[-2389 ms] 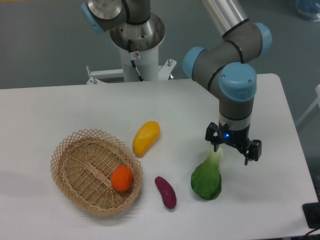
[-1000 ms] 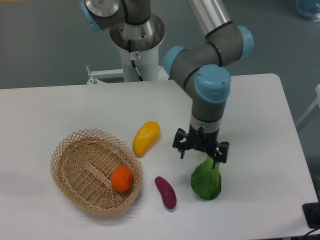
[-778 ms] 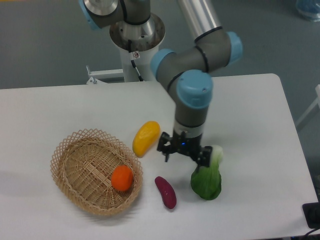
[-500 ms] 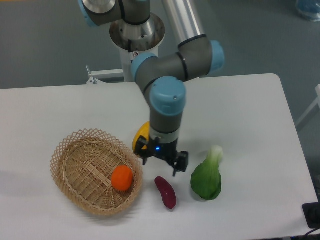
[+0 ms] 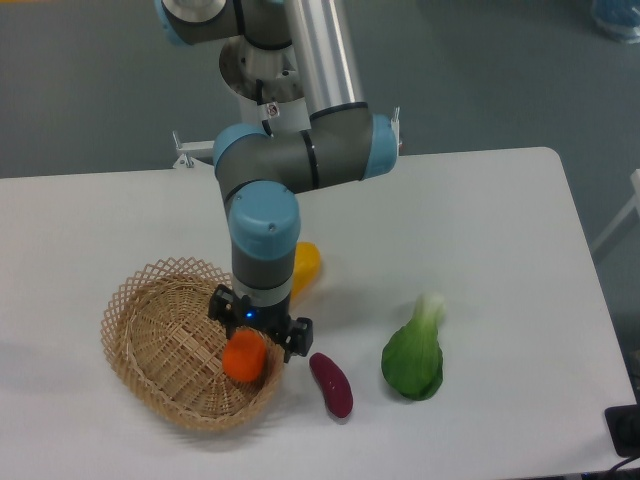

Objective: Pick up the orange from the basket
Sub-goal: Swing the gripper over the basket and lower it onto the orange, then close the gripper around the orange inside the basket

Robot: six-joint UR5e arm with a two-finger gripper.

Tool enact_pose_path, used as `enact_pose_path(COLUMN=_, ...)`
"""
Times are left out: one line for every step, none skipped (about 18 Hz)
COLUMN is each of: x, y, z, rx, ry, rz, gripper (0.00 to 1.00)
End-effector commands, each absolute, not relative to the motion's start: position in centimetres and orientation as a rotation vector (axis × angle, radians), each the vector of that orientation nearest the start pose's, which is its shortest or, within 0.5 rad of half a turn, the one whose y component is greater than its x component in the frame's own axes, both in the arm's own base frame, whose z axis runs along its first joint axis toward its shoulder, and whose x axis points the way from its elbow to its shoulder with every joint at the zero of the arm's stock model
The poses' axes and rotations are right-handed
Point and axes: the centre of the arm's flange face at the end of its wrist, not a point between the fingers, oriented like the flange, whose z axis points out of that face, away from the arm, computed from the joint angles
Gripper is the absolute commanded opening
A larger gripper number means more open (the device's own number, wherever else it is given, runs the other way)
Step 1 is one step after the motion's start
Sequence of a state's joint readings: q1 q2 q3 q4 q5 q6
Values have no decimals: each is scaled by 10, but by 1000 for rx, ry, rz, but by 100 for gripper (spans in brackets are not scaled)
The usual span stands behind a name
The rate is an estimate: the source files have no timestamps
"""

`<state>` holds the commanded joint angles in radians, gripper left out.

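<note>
My gripper grabs the small orange by its rounded sides next, to pick the orange up out of the wicker basket (image 5: 150, 330).
The orange (image 5: 243, 359) lies in the right part of the tan wicker basket (image 5: 150, 330) at the front left of the table. My gripper (image 5: 256, 334) hangs right over the orange, fingers spread open, one at the orange's upper left and the other at the basket's right rim. The wrist hides the top of the orange. Nothing is held between the fingers.
A yellow mango-shaped fruit (image 5: 305, 262) lies just behind the basket, half hidden by the arm. A purple eggplant (image 5: 331, 384) sits right of the basket, and a green bok choy (image 5: 414, 352) further right.
The arm has swept left from over the bok choy, past the eggplant, to above the orange in the basket. Gripper stays open. Objects have not moved.
</note>
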<state>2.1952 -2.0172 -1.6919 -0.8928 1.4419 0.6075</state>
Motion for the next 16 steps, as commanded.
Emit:
enact_pose_path(x=-240, y=593, z=242, rx=-2986, ry=-9, rz=-76, gripper=100)
enact_pose_path(x=-239, y=592, z=238, rx=-2992, ry=-21, rz=-83, gripper=100)
enact_pose_path(x=-239, y=592, z=236, rx=-2992, ry=-41, rz=-88, gripper=100)
enact_pose_path(x=-237, y=594, z=232, rx=-2994, ry=-42, rz=-91, gripper=100)
enact_pose_path(x=-237, y=596, z=229, rx=-2991, ry=-44, rz=-89, gripper=100)
enact_pose_path(x=-237, y=597, z=225, rx=-2991, ry=-48, rz=-86, gripper=100)
enact_pose_path(x=-238, y=598, z=224, rx=-2989, ry=-57, rz=-84, gripper=100)
enact_pose_path(x=-238, y=599, z=221, rx=-2992, ry=-60, rz=-88, gripper=100)
enact_pose_path(x=-238, y=599, z=220, rx=-2992, ry=-60, rz=-88, gripper=100)
enact_pose_path(x=-239, y=600, z=219, rx=-2992, ry=-67, rz=-89, gripper=93)
enact_pose_path(x=-240, y=602, z=221, rx=-2988, ry=-84, rz=-88, gripper=84)
enact_pose_path(x=-240, y=604, z=224, rx=-2980, ry=-120, rz=-90, gripper=73)
enact_pose_path(x=-240, y=605, z=224, rx=-2978, ry=-158, rz=-92, gripper=55)
enact_pose_path(x=-240, y=605, z=225, rx=-2977, ry=-163, rz=-91, gripper=44)
enact_pose_path(x=-240, y=606, z=226, rx=-2975, ry=-165, rz=-87, gripper=35)
enact_pose_path(x=-241, y=607, z=229, rx=-2970, ry=-162, rz=-82, gripper=35)
